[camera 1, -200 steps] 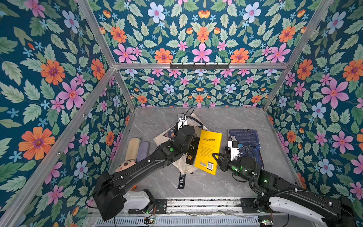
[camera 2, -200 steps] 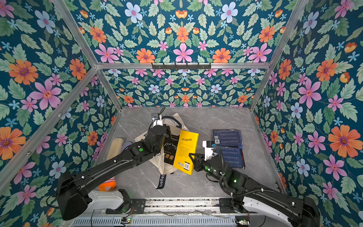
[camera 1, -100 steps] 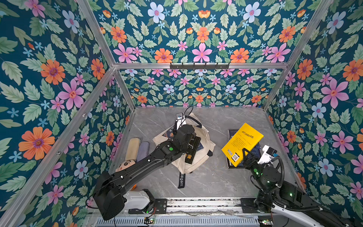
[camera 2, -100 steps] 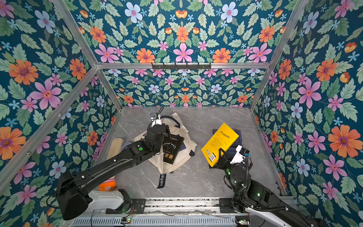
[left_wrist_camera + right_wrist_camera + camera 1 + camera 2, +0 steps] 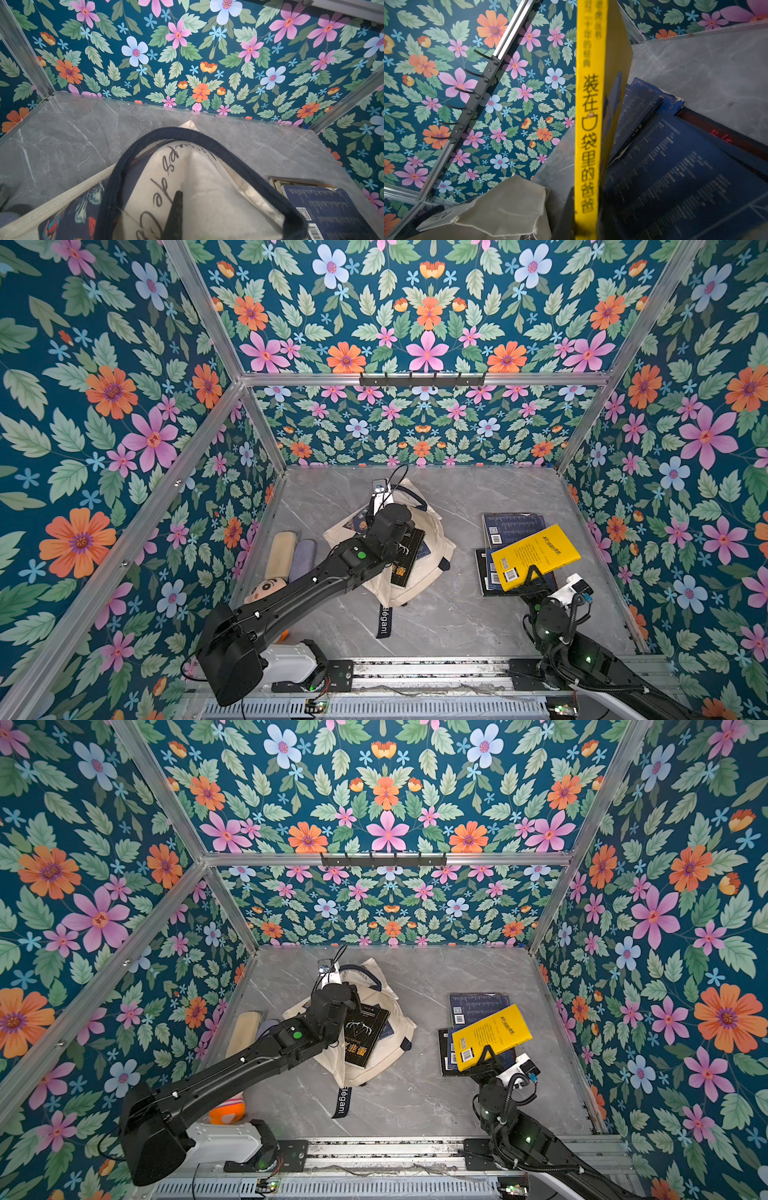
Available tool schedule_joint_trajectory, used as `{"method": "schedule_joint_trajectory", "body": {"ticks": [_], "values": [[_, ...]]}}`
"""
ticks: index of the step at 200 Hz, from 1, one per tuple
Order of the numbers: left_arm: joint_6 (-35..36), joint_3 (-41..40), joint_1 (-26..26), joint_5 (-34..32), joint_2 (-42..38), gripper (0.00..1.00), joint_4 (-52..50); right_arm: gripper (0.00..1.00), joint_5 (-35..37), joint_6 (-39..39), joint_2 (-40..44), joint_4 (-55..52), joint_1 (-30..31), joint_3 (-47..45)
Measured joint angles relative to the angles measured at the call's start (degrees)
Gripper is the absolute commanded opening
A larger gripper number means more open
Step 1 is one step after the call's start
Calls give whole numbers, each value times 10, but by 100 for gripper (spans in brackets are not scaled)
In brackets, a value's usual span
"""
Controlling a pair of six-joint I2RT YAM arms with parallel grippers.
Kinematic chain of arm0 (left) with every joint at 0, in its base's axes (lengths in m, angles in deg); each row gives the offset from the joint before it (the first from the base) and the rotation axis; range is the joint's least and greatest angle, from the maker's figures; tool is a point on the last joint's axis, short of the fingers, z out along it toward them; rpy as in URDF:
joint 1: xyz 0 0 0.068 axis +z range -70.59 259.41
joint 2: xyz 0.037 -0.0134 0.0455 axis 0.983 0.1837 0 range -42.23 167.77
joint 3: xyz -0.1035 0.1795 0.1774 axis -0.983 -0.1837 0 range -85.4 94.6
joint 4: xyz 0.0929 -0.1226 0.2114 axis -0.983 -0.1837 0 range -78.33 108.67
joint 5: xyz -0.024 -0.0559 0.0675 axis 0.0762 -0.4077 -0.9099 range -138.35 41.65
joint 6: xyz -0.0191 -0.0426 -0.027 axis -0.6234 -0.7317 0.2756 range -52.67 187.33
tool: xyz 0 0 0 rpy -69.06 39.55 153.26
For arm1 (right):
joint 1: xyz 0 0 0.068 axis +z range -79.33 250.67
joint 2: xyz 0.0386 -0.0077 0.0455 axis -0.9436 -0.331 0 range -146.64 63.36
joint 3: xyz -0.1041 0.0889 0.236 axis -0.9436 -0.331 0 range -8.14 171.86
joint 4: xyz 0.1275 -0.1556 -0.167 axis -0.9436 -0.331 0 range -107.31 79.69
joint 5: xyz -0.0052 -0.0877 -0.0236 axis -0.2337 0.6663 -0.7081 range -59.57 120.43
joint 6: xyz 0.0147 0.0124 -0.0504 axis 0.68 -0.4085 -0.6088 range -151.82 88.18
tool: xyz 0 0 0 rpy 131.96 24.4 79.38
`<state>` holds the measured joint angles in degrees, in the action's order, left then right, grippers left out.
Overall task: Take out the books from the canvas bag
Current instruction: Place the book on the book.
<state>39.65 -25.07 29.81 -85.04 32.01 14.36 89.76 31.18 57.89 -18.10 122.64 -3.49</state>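
The yellow book [image 5: 534,556] hangs tilted above the dark blue books and would drop at an angle if I opened now. My right gripper should keep holding it and lower it about 7 cm first, then let go.
The cream canvas bag [image 5: 434,549] lies crumpled at mid-table in both top views, and a black book [image 5: 409,558] rests across its opening. My left gripper [image 5: 390,512] is at the bag's far end, shut on a fold of canvas. In the left wrist view one dark finger [image 5: 174,212] presses against the canvas bag [image 5: 207,197], under its navy handle [image 5: 166,133]. My right gripper [image 5: 530,578] is shut on the yellow book [image 5: 534,556]. The book hangs tilted over two dark blue books [image 5: 513,526] lying at the right. The right wrist view shows the yellow book's spine [image 5: 588,124] clamped in the gripper [image 5: 586,218].
Beige and purple pouches [image 5: 282,549] and a doll head [image 5: 266,591] lie along the left wall. The bag's navy strap [image 5: 384,620] trails toward the front rail. A hook rail [image 5: 422,379] is mounted on the back wall. Floral walls enclose three sides.
My right arm has carried the yellow book from beside the bag over to the right and brought it down over the blue books. The left arm has kept its hold on the bag.
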Motion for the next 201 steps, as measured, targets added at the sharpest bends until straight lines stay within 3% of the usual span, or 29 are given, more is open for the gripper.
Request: {"method": "schedule_joint_trajectory", "body": {"ticks": [84, 157, 201], "values": [[-4, 0, 0, 9, 5, 0, 0, 0, -16, 155, -196, -30, -4, 38], [-4, 0, 0, 16, 5, 0, 0, 0, -47, 214, -207, -48, -14, 45], [-4, 0, 0, 18, 5, 0, 0, 0, -49, 301, -206, -122, -15, 62]]}}
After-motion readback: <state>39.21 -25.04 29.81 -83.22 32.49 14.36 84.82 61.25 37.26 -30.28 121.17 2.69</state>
